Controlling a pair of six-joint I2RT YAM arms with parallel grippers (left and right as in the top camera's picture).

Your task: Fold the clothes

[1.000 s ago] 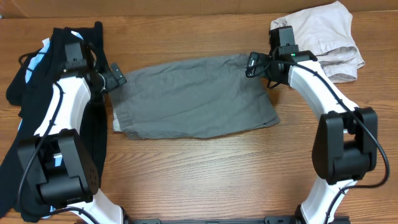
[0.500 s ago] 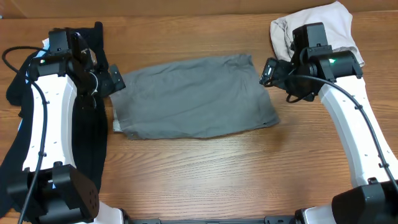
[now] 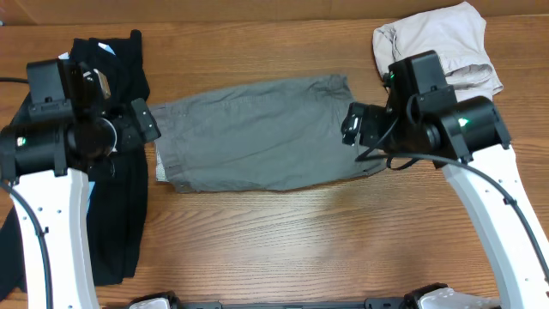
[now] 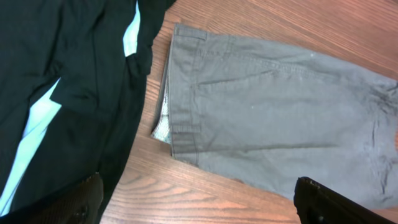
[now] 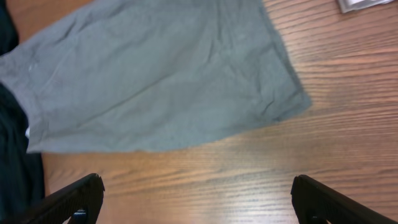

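Note:
Next, the left gripper grabs the grey shorts (image 3: 257, 133) at the middle of their waistband edge and folds the waistband over toward the legs.
The grey shorts (image 3: 257, 133) lie flat across the middle of the table, waistband to the left, also seen in the left wrist view (image 4: 273, 118) and the right wrist view (image 5: 155, 74). A black garment with light-blue stripes (image 3: 120, 206) lies along the left side (image 4: 68, 81). A beige garment (image 3: 446, 43) is bunched at the back right. My left gripper (image 3: 143, 120) hangs open above the shorts' left edge, holding nothing (image 4: 199, 200). Raised above the shorts' right edge, my right gripper (image 3: 352, 124) is open and empty (image 5: 198, 194).
Bare wooden tabletop (image 3: 283, 240) runs in front of the shorts. The black garment's edge (image 5: 9, 162) shows at the left of the right wrist view. Both white arms reach in from the front corners.
Both arms have lifted higher above the table. The right gripper swung forward over the shorts' right edge; the left drew slightly left. The shorts have not moved.

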